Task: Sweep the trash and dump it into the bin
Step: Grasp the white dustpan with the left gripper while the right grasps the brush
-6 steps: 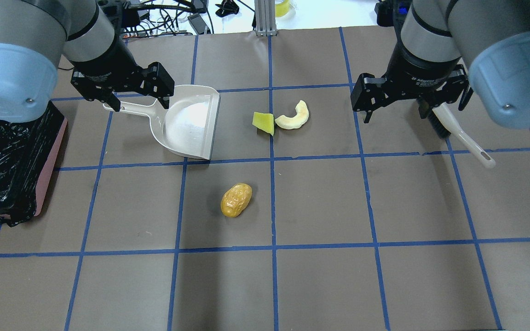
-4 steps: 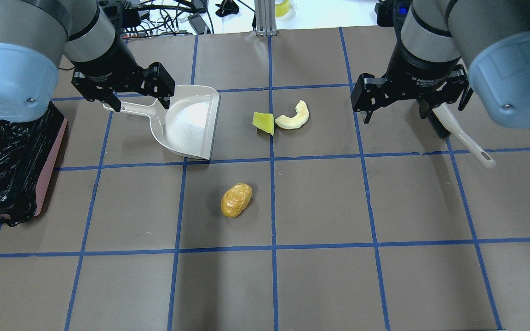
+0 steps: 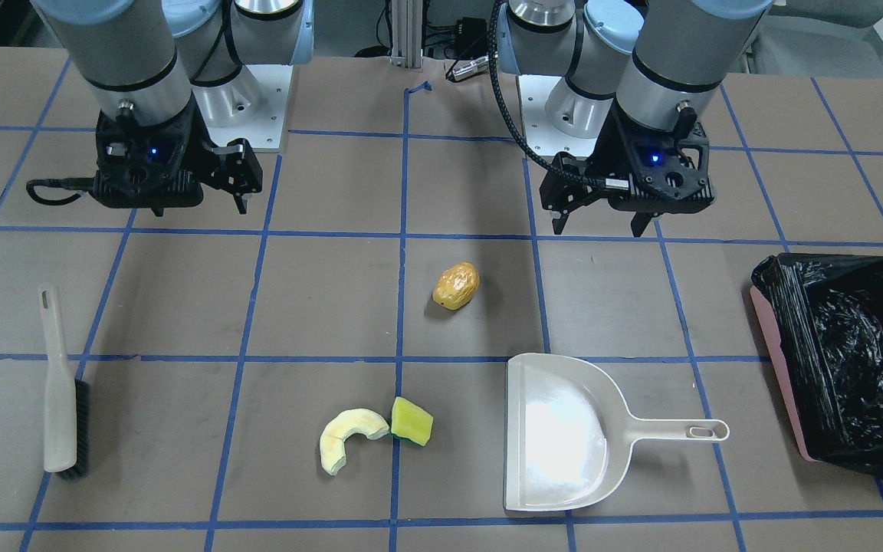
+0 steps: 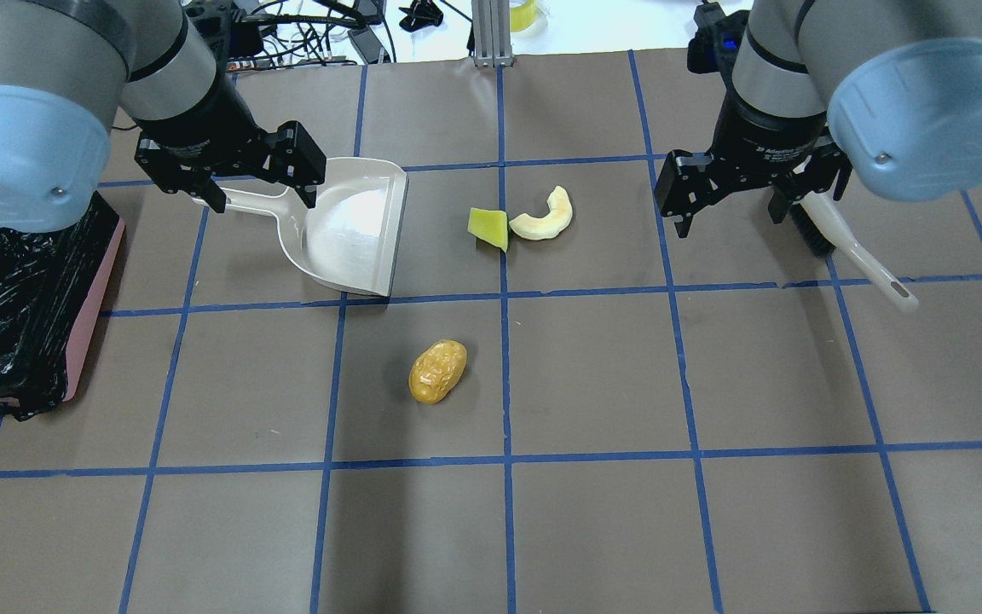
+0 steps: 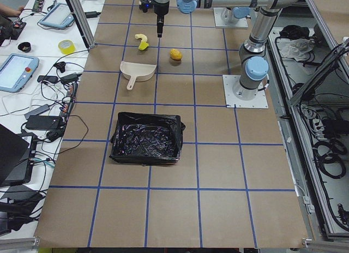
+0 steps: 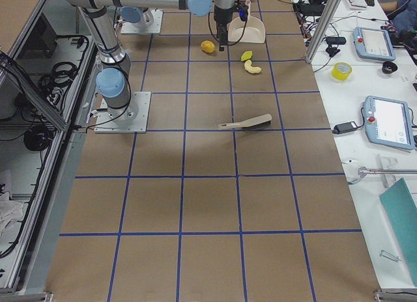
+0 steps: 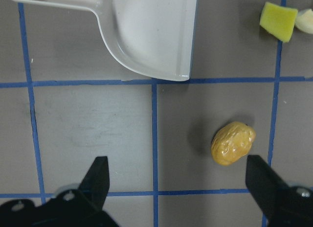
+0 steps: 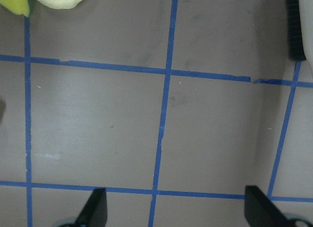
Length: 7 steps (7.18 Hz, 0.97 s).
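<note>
I should grab the brush by its slim handle (image 3: 52,317) with my right gripper next, because the brush's bristled end (image 3: 67,425) is broad.
The trash lies on the brown table: a golden-brown potato-like lump (image 4: 438,371) (image 3: 455,286) (image 7: 233,143), a pale yellow rind slice (image 4: 545,216) (image 3: 346,438), and touching it a yellow-green sponge cube (image 4: 489,228) (image 3: 411,421) (image 7: 278,21). The pink bin (image 4: 90,298) (image 3: 775,360) with its black bag stands at the robot's far left. My left gripper (image 4: 261,183) (image 3: 596,228) is open and empty, high above the table near the dustpan. My right gripper (image 4: 730,217) (image 3: 200,208) is open and empty, high up between the rind and the brush.
A beige dustpan (image 4: 346,230) (image 3: 564,433) (image 7: 151,31) lies flat, its mouth towards the sponge and its handle towards the bin. A beige black-bristled brush (image 4: 840,234) (image 3: 58,391) (image 8: 296,26) lies at the robot's right. Blue tape lines grid the table.
The right arm's upper part has swung a little to the left, and both grippers have shifted slightly. The trash, dustpan and brush have not moved.
</note>
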Tool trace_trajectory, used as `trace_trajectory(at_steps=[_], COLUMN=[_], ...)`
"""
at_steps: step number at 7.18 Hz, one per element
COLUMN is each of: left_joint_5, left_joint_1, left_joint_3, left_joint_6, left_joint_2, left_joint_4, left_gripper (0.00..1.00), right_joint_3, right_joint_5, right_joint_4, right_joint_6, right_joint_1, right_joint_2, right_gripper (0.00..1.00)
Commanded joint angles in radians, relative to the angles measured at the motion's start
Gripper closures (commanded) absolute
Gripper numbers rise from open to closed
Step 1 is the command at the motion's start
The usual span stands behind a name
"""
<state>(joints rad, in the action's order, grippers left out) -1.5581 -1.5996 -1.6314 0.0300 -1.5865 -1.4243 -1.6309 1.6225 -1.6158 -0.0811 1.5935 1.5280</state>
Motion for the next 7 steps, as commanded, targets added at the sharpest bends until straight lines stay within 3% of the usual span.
trace_trajectory(at_steps=[1, 3, 5, 7], left_joint_5=[0.001, -0.019, -0.019, -0.016], left_joint_1=[-0.002, 0.021, 0.068, 0.166], left_joint_3=[-0.033, -0.024, -0.022, -0.013], left_joint_6=[-0.022, -0.143, -0.423, -0.691], left_joint_2=[-0.001, -0.015, -0.048, -0.087], left_joint_4=[0.002, 0.057, 0.07, 0.09], left_gripper=[0.0, 0.0, 0.0, 0.0], right_joint_3=[-0.006, -0.07, -0.132, -0.161], right_joint_5=[0.004, 0.025, 0.048, 0.079], right_joint_4=[-0.027, -0.167, -0.352, -0.381], right_joint_6=[-0.142, -0.309, -0.496, -0.642], right_joint_1=[-0.114, -0.208, -0.306, -0.395], right_joint_2=[-0.079, -0.146, -0.228, -0.255], right_gripper=[0.0, 0.0, 0.0, 0.0])
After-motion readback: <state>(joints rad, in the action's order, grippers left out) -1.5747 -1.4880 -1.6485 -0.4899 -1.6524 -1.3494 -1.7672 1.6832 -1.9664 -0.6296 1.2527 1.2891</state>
